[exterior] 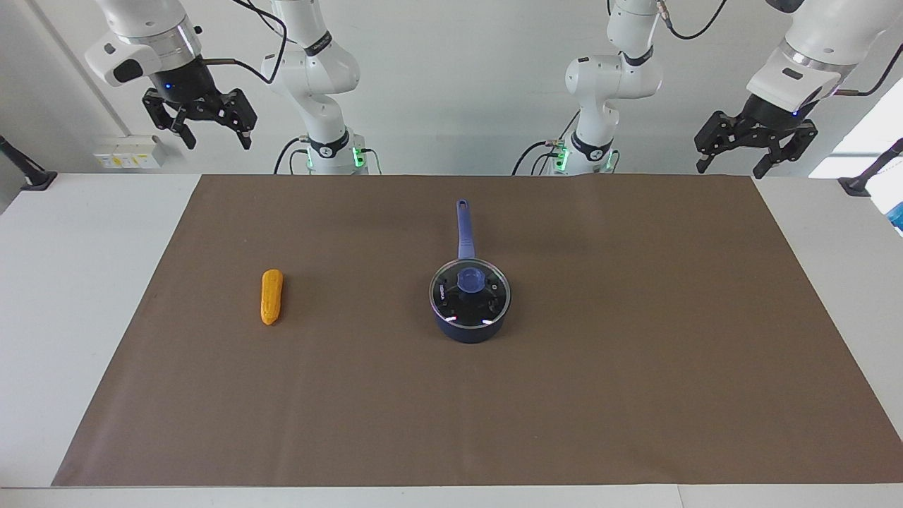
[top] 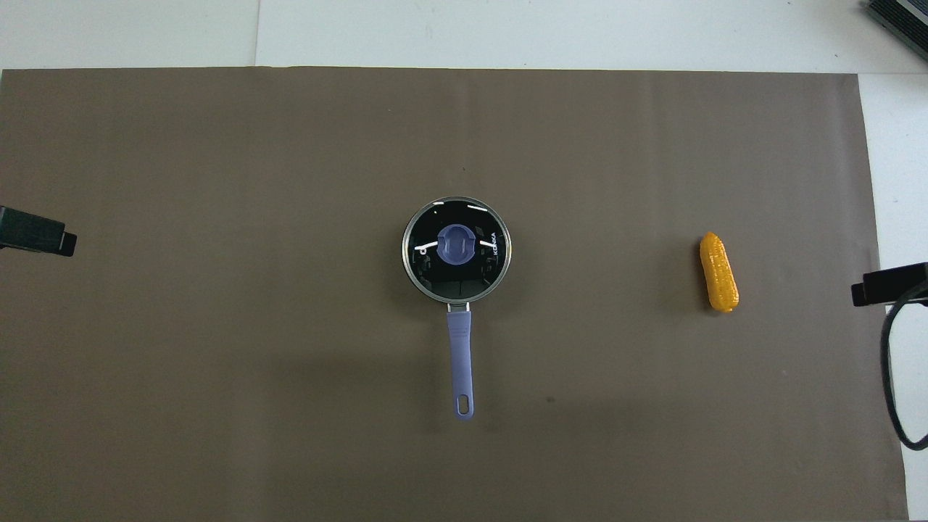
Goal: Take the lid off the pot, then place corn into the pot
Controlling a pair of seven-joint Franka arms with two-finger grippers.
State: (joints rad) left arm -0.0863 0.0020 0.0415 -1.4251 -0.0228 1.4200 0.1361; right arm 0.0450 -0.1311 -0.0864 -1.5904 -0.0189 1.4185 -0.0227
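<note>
The glass lid is as wide as the pot under it, so I should grab it next with my left gripper by its narrow blue knob (top: 456, 244).
The dark blue pot (exterior: 471, 326) (top: 457, 339) stands in the middle of the brown mat, its lighter blue handle pointing toward the arms. The glass lid (exterior: 487, 302) (top: 478, 279) with a blue knob sits closed on the pot. The orange-yellow corn (exterior: 271, 296) (top: 718, 272) lies on the mat toward the right arm's end. My right gripper (exterior: 209, 125) hangs open and empty, high above the table at that end. My left gripper (exterior: 749, 156) hangs open and empty, high above the table's side at the left arm's end, about in line with the pot.
The brown mat (exterior: 635, 367) (top: 217, 362) covers most of the white table. A black clamp (exterior: 32, 176) stands at one table corner and another clamp (exterior: 862, 182) at the other. Only dark edges of the two grippers show in the overhead view.
</note>
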